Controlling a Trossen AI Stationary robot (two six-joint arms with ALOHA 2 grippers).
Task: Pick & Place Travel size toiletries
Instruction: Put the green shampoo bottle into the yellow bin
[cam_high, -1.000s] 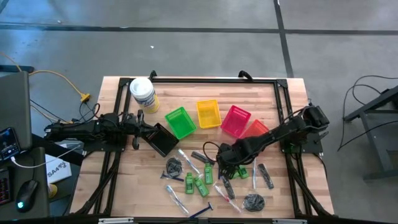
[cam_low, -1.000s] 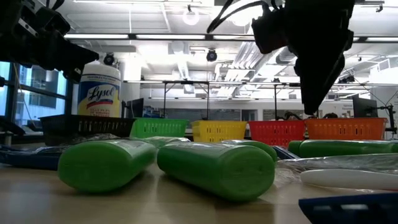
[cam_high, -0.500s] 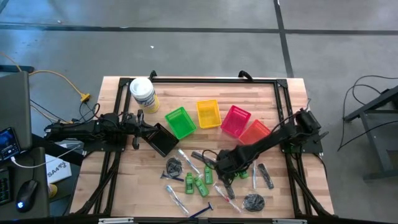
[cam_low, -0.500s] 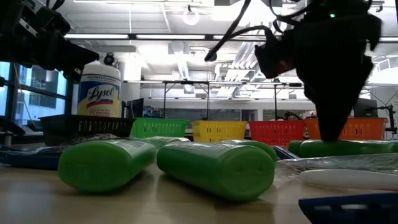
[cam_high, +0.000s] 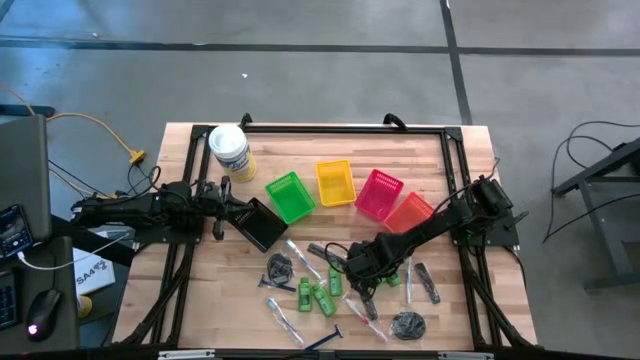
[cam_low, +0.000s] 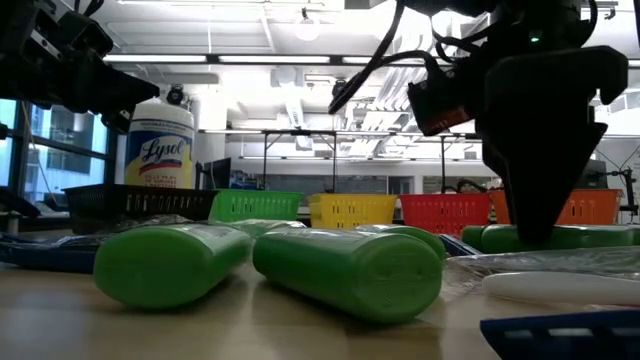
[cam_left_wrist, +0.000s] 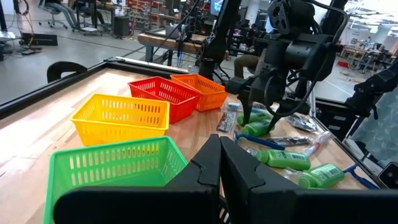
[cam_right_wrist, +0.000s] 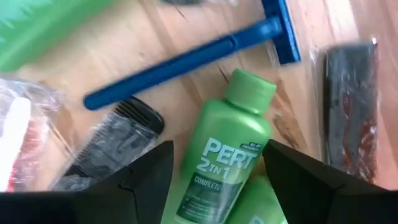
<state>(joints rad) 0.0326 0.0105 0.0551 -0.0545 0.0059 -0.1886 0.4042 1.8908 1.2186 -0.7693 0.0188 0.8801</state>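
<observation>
The green Pert bottle needs to go in the yellow basket. My right gripper should next grab the bottle by its labeled body (cam_right_wrist: 222, 163).
Green mini bottles (cam_high: 322, 295), toothbrushes in clear wrap (cam_high: 283, 316), black combs (cam_high: 428, 283), dark coiled bundles (cam_high: 407, 324) and blue razors (cam_high: 322, 341) lie on the table's near half. My right gripper (cam_high: 363, 275) is open and points down over one green Pert bottle (cam_right_wrist: 225, 167). Its fingers stand on either side of the bottle; I cannot tell if they touch it. The gripper also shows in the low view (cam_low: 545, 200) and the left wrist view (cam_left_wrist: 252, 118). My left gripper (cam_high: 234, 213) is at the table's left, shut above a black basket (cam_high: 262, 224). My left gripper holds nothing between its two fingers, coming level from the table's left. The fingers (cam_left_wrist: 214, 168) show pressed together above the dark rim (cam_left_wrist: 143, 199). The basket stands on the table.
Green (cam_high: 290, 196), yellow (cam_high: 335, 183), red (cam_high: 379, 193) and orange (cam_high: 408, 210) baskets stand in a row across the table's middle. A white Lysol tub (cam_high: 230, 150) stands at the far left. A blue razor (cam_right_wrist: 186, 59) and combs (cam_right_wrist: 109, 140) lie close around the Pert bottle.
My right gripper has moved toward the table's near left and gone down, its fingers now level with the green bottle on the table. My left gripper and the black basket have kept still.
</observation>
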